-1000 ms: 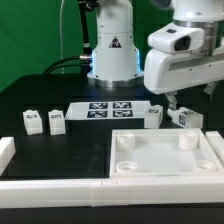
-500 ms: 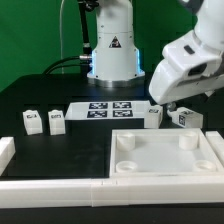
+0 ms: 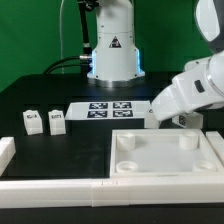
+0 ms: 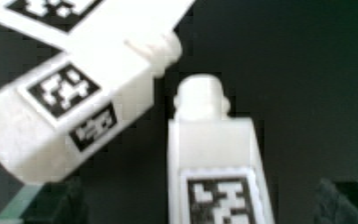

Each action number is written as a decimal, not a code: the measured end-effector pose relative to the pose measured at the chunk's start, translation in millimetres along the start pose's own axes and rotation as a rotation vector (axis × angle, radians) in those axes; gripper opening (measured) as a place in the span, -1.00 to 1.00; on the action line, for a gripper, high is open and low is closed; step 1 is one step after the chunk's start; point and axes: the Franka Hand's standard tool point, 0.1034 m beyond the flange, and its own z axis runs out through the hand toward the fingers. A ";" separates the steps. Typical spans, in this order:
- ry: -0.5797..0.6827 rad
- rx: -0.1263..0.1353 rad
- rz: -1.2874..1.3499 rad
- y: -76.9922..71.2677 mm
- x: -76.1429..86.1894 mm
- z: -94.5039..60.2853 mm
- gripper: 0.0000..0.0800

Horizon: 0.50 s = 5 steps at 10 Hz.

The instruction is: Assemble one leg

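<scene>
The leg's tagged body (image 4: 218,198) is between my fingers in the wrist view, with one on each side, so my gripper would hold it if it closed now and should close.
Two legs lie close together in the wrist view. One leg (image 4: 215,150) lies lengthwise between my fingers, its peg pointing away and a tag on its near face. The other leg (image 4: 78,95) lies tilted beside it, touching or nearly touching it. My gripper (image 4: 202,208) is open, with a dark fingertip (image 4: 48,205) on each side of the first leg and a gap on both sides. In the exterior view the tilted hand (image 3: 185,98) hides most of these legs. One leg (image 3: 191,119) peeks out at the exterior view's right. Two more legs (image 3: 33,122) (image 3: 57,122) lie at the left.
The marker board (image 3: 110,108) lies mid-table by the robot base. The large white square tray-like part (image 3: 165,158) with round corner sockets lies just in front of the hand. White rails (image 3: 60,186) run along the front and left edge.
The hand has tilted over and dropped toward the two legs at the exterior view's right, now covering them. The other parts have not moved.
</scene>
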 end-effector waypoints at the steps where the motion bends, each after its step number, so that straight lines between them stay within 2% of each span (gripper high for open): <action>1: -0.001 0.001 -0.002 -1.2 1.5 2.8 0.62; 4: 0.007 0.003 -0.002 0.1 4.4 5.9 0.56; 5: 0.007 0.003 -0.002 0.2 4.6 6.4 0.13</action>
